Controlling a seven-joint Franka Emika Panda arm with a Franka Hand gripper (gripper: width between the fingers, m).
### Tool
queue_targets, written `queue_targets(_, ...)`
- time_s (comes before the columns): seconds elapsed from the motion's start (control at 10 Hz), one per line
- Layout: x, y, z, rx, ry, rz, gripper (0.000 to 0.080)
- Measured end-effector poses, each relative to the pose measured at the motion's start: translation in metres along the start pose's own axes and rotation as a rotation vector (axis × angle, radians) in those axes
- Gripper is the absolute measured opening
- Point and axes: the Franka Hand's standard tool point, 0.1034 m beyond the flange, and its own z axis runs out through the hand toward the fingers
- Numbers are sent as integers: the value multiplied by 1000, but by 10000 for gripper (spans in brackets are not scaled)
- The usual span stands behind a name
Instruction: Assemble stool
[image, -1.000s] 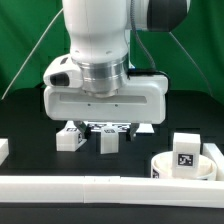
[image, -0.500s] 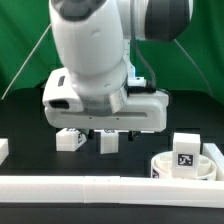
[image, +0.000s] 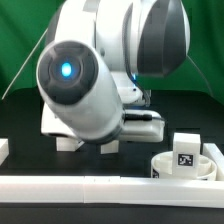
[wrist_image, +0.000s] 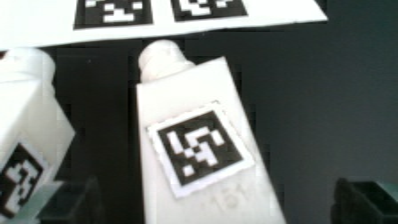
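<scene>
My gripper takes hold of the leg by the flat sides of its square block (wrist_image: 221, 195) next, since one end narrows to a round peg.
In the wrist view a white blocky leg (wrist_image: 199, 130) with a square tag lies on the black table between my gripper's (wrist_image: 214, 204) two fingers. The jaws stand open, with a dark gap on each side of the leg. A second leg (wrist_image: 22, 130) lies beside it. In the exterior view the tilted arm covers the fingers; only bits of two legs (image: 68, 144) show under it. The round seat (image: 160, 168) sits at the exterior view's right with a tagged leg (image: 186, 150) standing in it.
The marker board (wrist_image: 178, 14) lies just beyond the legs. A long white rail (image: 90, 186) runs along the table's front. A small white piece (image: 3, 150) sits at the exterior view's left edge. A green backdrop stands behind.
The arm has tilted and swung its wrist toward the camera, now hiding the hand and most of the two legs under it. The seat and its leg have not moved.
</scene>
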Motion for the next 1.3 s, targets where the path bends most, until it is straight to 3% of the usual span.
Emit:
queue_targets(0.6, 5, -2, 8, -3, 8, -3, 649)
queue_targets(0.8, 6, -2, 8, -2, 11, -2, 398)
queue_targets(0.9, 6, -1, 7, -2, 11, -2, 398)
queue_targets(1.0, 6, -1, 6, -1, 14, -2, 327)
queue_targets(1.3, 3, -1, -9, 4, 30, -6, 327)
